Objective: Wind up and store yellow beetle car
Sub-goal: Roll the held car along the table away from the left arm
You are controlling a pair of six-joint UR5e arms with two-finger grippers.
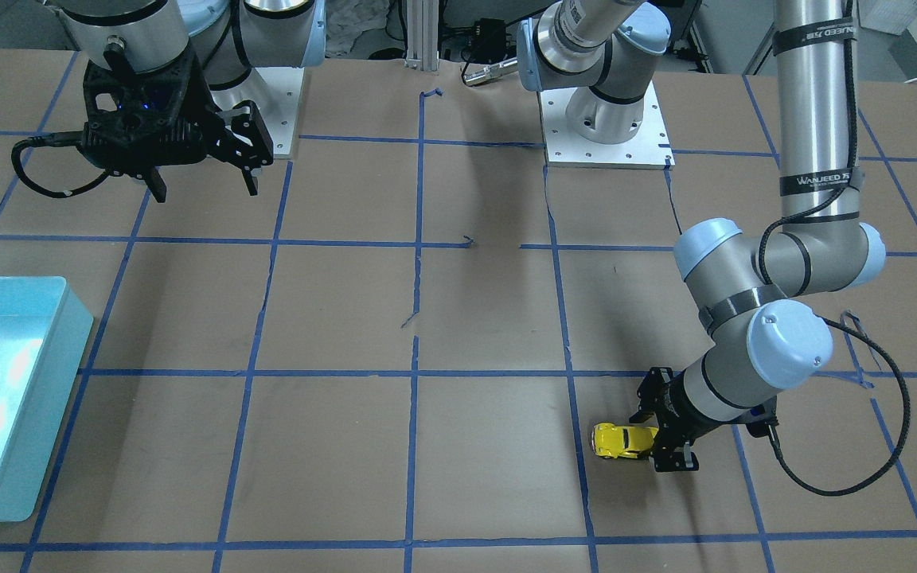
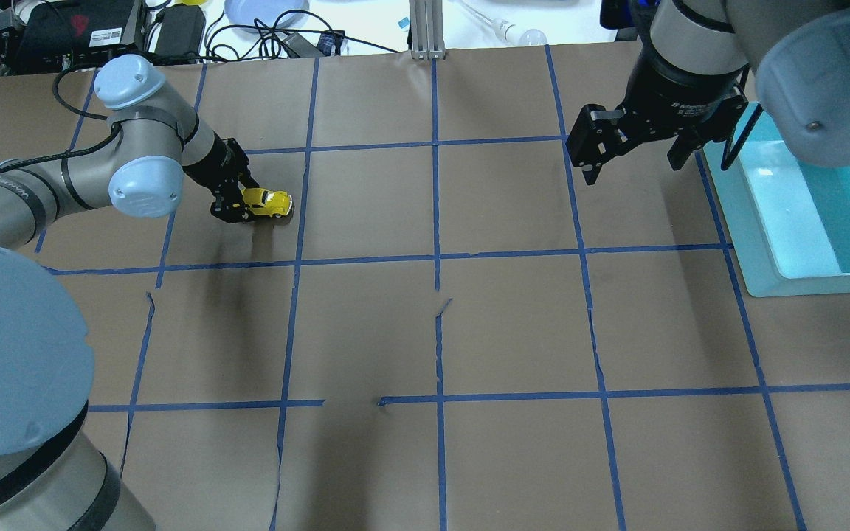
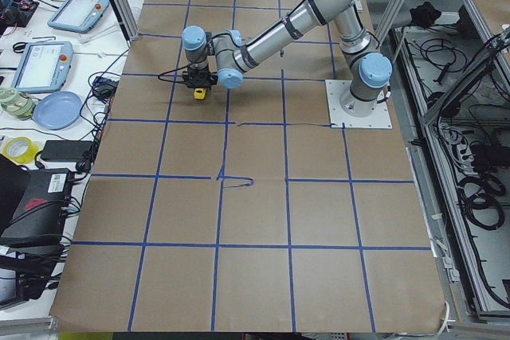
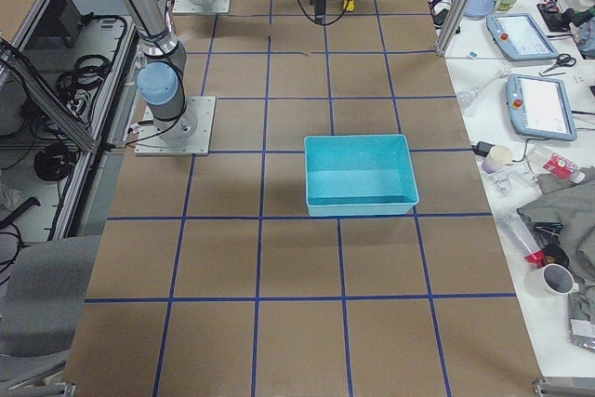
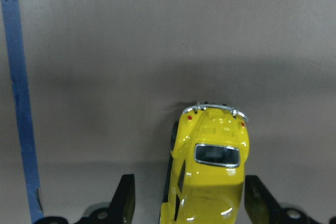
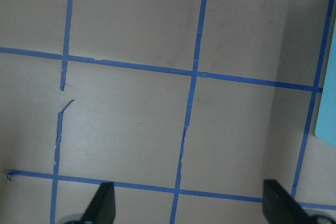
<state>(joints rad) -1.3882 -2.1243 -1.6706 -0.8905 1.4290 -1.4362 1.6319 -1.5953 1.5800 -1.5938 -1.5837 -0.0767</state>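
The left gripper will next grab the car by its sides to wind up the yellow beetle car (image 1: 622, 440).
The yellow beetle car (image 1: 622, 440) stands on the brown table, also seen in the overhead view (image 2: 268, 202) and the left wrist view (image 5: 210, 166). My left gripper (image 1: 649, 439) is low at the table and open, with its fingers on either side of the car's one end. In the left wrist view the car sits close to the right finger (image 5: 256, 200), with a gap to the left finger (image 5: 126, 200). My right gripper (image 2: 631, 169) is open and empty, held above the table beside the teal bin (image 2: 757, 243).
The teal bin (image 1: 29, 414) is empty and stands on the table on my right side. Blue tape lines grid the brown paper (image 2: 440, 332). Clutter and cables lie beyond the far table edge (image 2: 174, 29).
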